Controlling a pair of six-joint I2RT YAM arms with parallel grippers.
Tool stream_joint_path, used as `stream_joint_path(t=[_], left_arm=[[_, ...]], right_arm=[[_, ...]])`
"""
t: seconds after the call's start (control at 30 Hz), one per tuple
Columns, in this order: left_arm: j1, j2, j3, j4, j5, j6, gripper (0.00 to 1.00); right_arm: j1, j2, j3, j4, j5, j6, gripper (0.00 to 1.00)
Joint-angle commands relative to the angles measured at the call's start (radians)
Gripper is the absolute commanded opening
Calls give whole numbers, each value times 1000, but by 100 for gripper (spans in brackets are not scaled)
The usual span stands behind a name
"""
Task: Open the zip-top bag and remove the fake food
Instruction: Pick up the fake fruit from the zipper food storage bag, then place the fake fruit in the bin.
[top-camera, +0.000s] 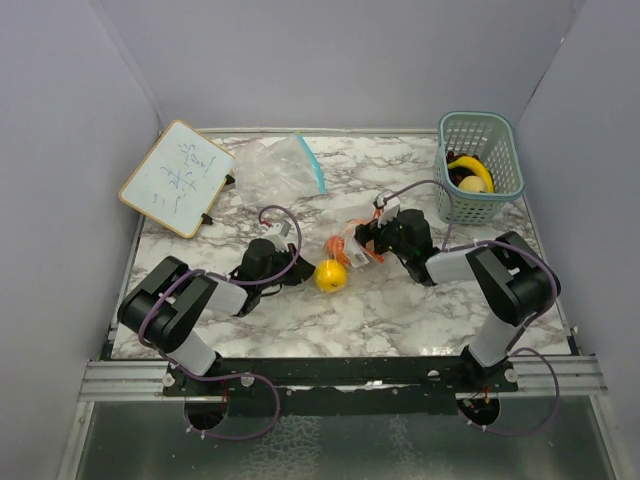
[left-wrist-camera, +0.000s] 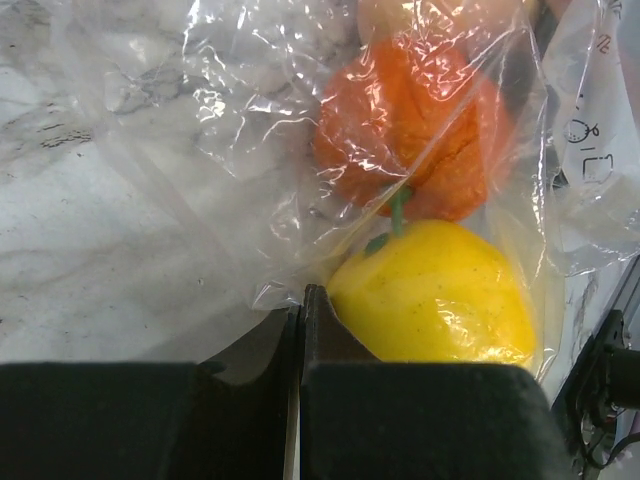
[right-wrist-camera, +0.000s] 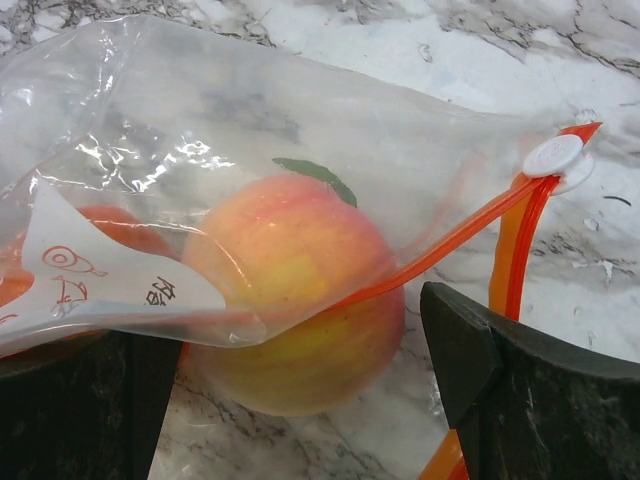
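Next, my right gripper grabs both sides of the peach's exposed half, to take out the peach (right-wrist-camera: 295, 290) through the bag's opening.
The clear zip-top bag (top-camera: 348, 245) with an orange zip lies mid-table between both arms. My left gripper (left-wrist-camera: 300, 292) is shut on the bag's thin plastic at its closed end (top-camera: 305, 270). Just past the tips, inside the bag, lie a yellow lemon (left-wrist-camera: 435, 300) and an orange tomato (left-wrist-camera: 415, 130). At the bag's mouth my right gripper (right-wrist-camera: 300, 380) stands open. Its fingers (right-wrist-camera: 455, 345) sit on either side of a peach (right-wrist-camera: 295, 290), without touching it. The peach lies half out under the orange zip strip (right-wrist-camera: 440, 250). The white slider (right-wrist-camera: 552, 157) sits at the strip's end.
A teal basket (top-camera: 478, 120) at the back right holds a banana (top-camera: 470, 165) and other toy fruit. An empty bag with a blue zip (top-camera: 285, 165) lies at the back centre. A small whiteboard (top-camera: 177, 178) leans at the back left.
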Motion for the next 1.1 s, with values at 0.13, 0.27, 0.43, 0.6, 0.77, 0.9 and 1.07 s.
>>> stream_joint_path(t=[0.13, 0.27, 0.43, 0.6, 0.77, 0.9, 1.07], left_arm=[[-2, -66, 10, -66, 15, 42, 0], [-2, -65, 8, -63, 5, 34, 0], [-1, -33, 19, -31, 3, -1, 0], [10, -4, 22, 9, -11, -35, 0], [24, 14, 25, 28, -14, -49, 0], [31, 14, 26, 29, -6, -48, 0], [33, 10, 26, 19, -1, -34, 0]], right_arm=[[7, 42, 36, 119, -44, -20, 83], [7, -15, 20, 68, -31, -19, 69], [6, -115, 6, -74, 3, 3, 63], [4, -216, 41, -314, 151, 18, 62], [-6, -320, 72, -468, 257, 41, 62], [-15, -409, 86, -535, 333, 51, 62], [-68, -458, 141, -584, 417, 59, 62]])
